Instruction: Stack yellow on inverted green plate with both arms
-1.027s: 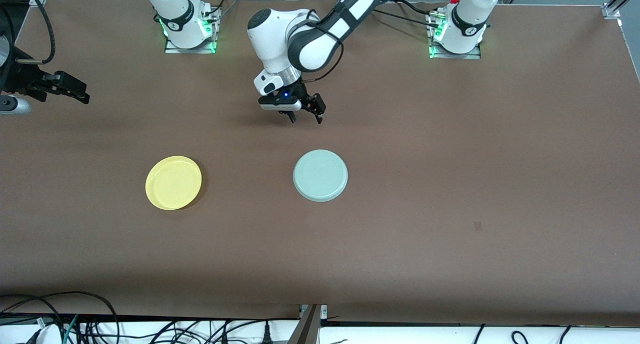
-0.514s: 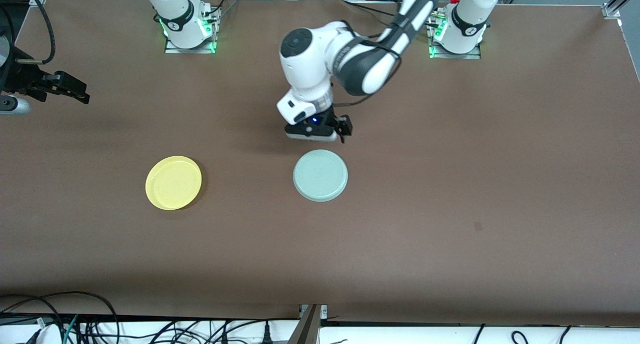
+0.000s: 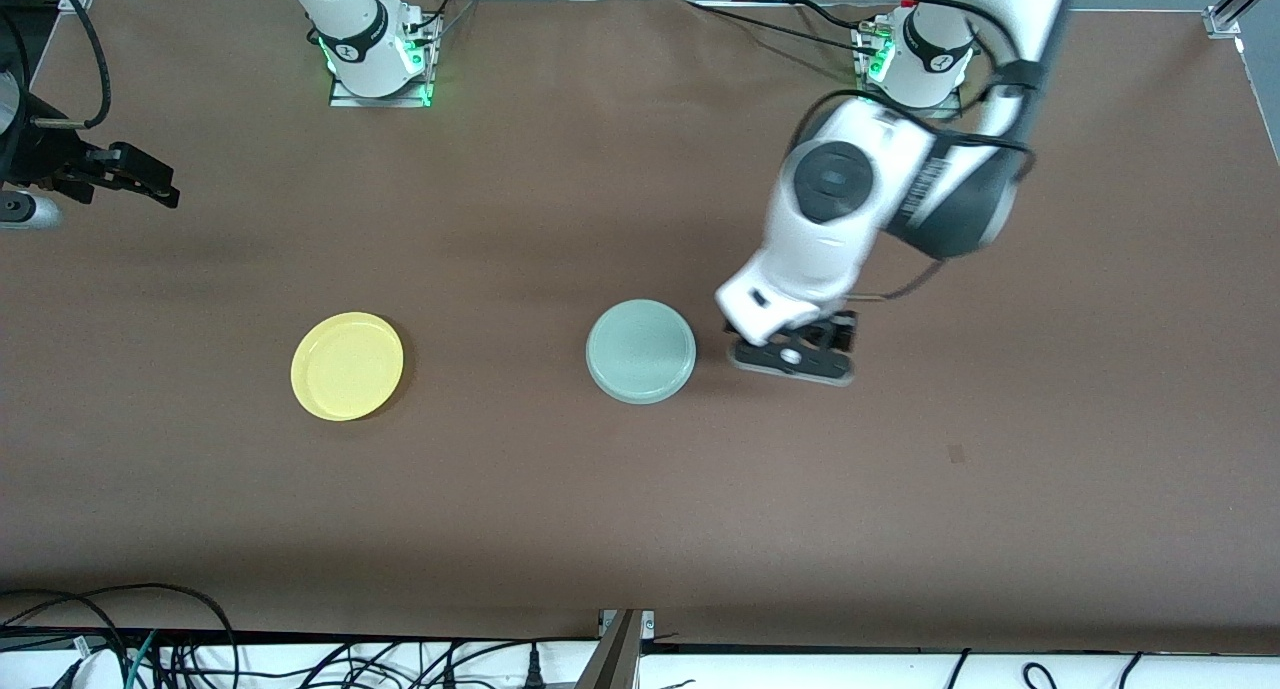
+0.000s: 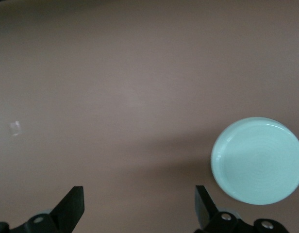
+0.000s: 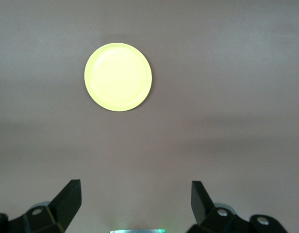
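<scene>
I will grab the yellow plate by its rim with my right gripper next, so that I can stack it on the inverted green plate.
The pale green plate lies upside down at mid-table, its ringed underside up; it also shows in the left wrist view. The yellow plate lies rim-up on the table, toward the right arm's end; it also shows in the right wrist view. My left gripper hangs over bare table beside the green plate, on the side toward the left arm's end. In the left wrist view it is open and empty. My right gripper is open and empty, high up, at the left edge of the front view.
The arm bases stand at the table's edge farthest from the front camera. My right gripper, with its cable, juts in at the right arm's end. Cables lie past the table's nearest edge.
My left arm swung from between the bases and the green plate toward its own end of the table, now beside the plate. The plates and right arm have not moved.
</scene>
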Controlling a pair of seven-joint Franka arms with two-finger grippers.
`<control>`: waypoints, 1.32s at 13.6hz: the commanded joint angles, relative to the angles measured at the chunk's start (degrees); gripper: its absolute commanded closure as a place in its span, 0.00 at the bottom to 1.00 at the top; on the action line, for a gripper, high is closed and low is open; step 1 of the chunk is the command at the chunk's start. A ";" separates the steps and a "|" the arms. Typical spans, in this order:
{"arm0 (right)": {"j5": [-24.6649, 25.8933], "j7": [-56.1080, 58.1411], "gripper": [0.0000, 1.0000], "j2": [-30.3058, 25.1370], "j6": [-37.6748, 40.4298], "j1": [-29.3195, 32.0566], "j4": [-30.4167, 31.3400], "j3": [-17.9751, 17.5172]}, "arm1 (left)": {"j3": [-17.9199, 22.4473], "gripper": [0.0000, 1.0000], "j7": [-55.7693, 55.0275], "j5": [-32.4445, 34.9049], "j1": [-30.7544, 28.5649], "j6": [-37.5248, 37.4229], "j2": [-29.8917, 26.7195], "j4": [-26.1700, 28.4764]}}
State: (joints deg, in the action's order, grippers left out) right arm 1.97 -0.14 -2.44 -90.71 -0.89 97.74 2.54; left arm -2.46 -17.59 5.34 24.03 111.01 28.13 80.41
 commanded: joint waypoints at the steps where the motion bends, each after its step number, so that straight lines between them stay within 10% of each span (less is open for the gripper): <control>1: -0.92 -0.30 0.00 -0.29 0.62 0.27 -0.09 -0.08 | -0.88 0.00 4.50 -2.18 -5.55 -1.41 -4.31 3.09; 10: -0.83 -0.21 0.00 3.13 -1.82 0.45 0.00 -0.08 | -0.88 0.00 11.18 -6.66 -19.97 -6.76 -10.37 4.32; 18: -1.09 0.67 0.00 24.91 -20.95 1.24 1.39 -0.08 | 1.66 0.00 17.95 -6.84 -25.52 -15.81 -16.08 4.14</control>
State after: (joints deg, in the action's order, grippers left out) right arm 1.96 -0.14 16.54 -106.01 -0.63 99.59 2.70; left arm -1.60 -1.39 0.07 -1.41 97.15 14.87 82.62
